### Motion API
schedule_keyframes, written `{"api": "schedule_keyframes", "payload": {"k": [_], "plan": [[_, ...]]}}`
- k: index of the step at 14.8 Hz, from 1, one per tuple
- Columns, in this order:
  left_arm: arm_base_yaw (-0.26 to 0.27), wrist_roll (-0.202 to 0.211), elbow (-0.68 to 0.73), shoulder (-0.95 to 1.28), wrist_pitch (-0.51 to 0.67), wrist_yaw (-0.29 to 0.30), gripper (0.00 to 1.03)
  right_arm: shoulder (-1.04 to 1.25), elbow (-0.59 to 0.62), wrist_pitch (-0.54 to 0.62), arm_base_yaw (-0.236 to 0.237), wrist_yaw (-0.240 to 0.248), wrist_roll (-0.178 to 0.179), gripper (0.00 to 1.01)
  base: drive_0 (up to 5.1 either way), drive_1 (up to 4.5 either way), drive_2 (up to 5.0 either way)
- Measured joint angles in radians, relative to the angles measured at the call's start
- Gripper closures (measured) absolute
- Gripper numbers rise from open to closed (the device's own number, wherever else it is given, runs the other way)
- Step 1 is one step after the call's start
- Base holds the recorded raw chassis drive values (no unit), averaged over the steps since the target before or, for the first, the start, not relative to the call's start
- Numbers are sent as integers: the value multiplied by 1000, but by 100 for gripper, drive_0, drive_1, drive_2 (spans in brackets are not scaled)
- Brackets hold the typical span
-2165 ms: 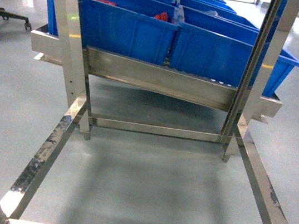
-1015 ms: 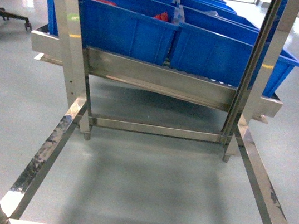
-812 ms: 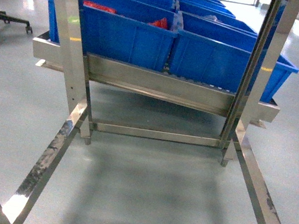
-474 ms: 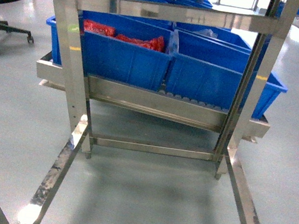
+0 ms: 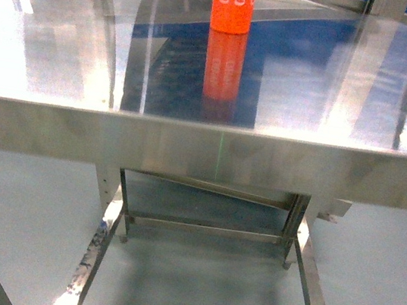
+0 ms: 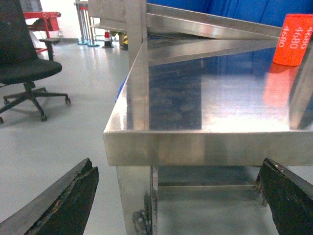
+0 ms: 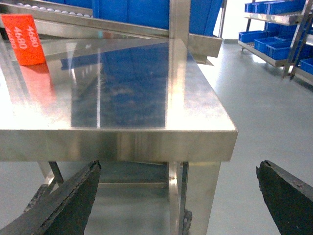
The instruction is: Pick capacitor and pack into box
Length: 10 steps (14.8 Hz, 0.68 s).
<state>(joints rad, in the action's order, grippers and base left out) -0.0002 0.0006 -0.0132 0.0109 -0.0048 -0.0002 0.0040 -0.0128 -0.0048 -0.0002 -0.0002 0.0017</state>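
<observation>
Next, my left gripper should pack the orange capacitor into the box, so it should grab the capacitor by its top end.
The capacitor (image 5: pixel 233 2) is a bright orange cylinder with pale lettering. It stands upright at the far middle of a shiny steel table (image 5: pixel 56 61), cut off by the head view's top edge. It also shows in the left wrist view, capacitor (image 6: pixel 295 39), and in the right wrist view, capacitor (image 7: pixel 24 39). My left gripper (image 6: pixel 178 165) is open, low before the table's front left corner. My right gripper (image 7: pixel 178 166) is open, low before the front right corner. Both are empty and far from the capacitor. The box is out of view.
Blue bins (image 7: pixel 132 12) stand on a rack behind the table. More blue bins sit on shelving (image 7: pixel 274 39) to the right. A black office chair (image 6: pixel 24 63) stands on the floor at the left. Steel legs and crossbars (image 5: pixel 207 230) run under the tabletop.
The head view has risen from the floor frame and the lower rack of blue bins up to the steel tabletop, where the capacitor now shows.
</observation>
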Motion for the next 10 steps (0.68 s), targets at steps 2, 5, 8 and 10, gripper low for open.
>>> {"api": "schedule_keyframes", "payload": {"k": [2, 5, 8, 10], "plan": [[0, 0, 0, 0, 0, 1, 5, 0, 0, -1, 0, 1, 1, 3, 0, 0, 0], [0, 0, 0, 0, 0, 1, 5, 0, 0, -1, 0, 1, 2, 3, 0, 0, 0], [0, 0, 0, 0, 2, 0, 5, 0, 0, 1, 0, 1, 1, 3, 0, 0, 0], [0, 0, 0, 0, 3, 0, 5, 0, 0, 4, 0, 0, 1, 3, 0, 0, 0]]}}
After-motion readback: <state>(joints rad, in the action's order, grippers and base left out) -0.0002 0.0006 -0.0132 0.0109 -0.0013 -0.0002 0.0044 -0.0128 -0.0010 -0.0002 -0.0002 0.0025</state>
